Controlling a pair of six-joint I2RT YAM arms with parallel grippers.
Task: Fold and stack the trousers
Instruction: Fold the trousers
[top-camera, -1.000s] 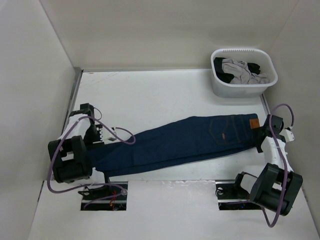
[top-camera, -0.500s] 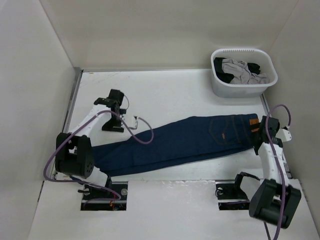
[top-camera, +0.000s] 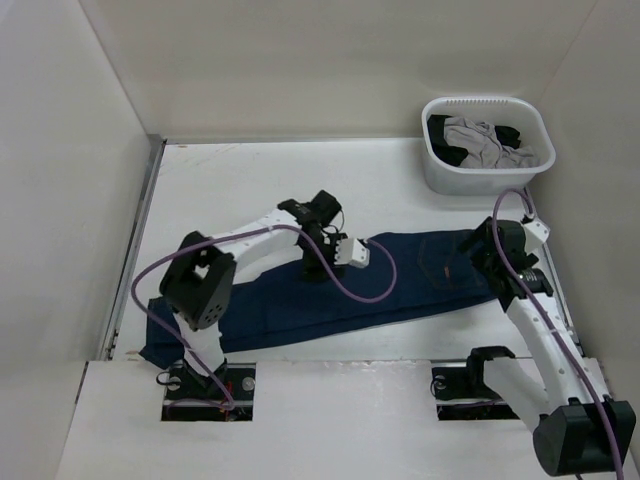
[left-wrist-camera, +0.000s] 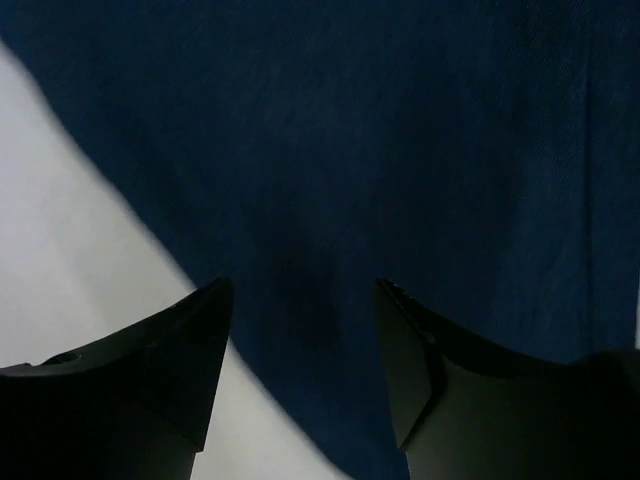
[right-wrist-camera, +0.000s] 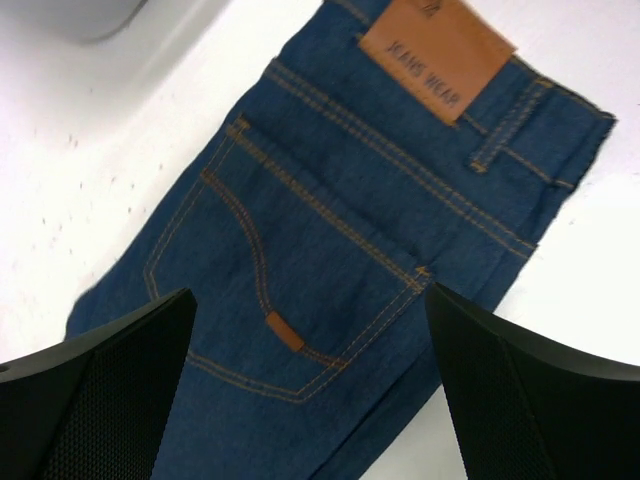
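Observation:
The trousers (top-camera: 400, 280) need to be straightened out for folding, so my left gripper should next pick them up by the hem of the legs, opposite the waist.
The dark navy trousers (top-camera: 400, 280) lie flat and long across the table, legs to the lower left, waist to the right. My left gripper (top-camera: 318, 262) hovers open over the middle of the legs. In the left wrist view it (left-wrist-camera: 305, 310) shows denim (left-wrist-camera: 400, 150) between its fingers, at the cloth's edge. My right gripper (top-camera: 487, 250) is wide open above the waist end. In the right wrist view it (right-wrist-camera: 310, 320) frames the back pocket (right-wrist-camera: 300, 270), with the tan waistband patch (right-wrist-camera: 437, 55) beyond. Neither gripper holds anything.
A white basket (top-camera: 440, 178) with grey and black garments (top-camera: 485, 140) stands at the back right. Side walls close in the white table (top-camera: 300, 180) on the left and right. A purple cable loops from my left wrist over the trousers.
My left arm has swung from the leg ends at the far left to the middle of the trousers. My right gripper has moved from beside the waistband to above it.

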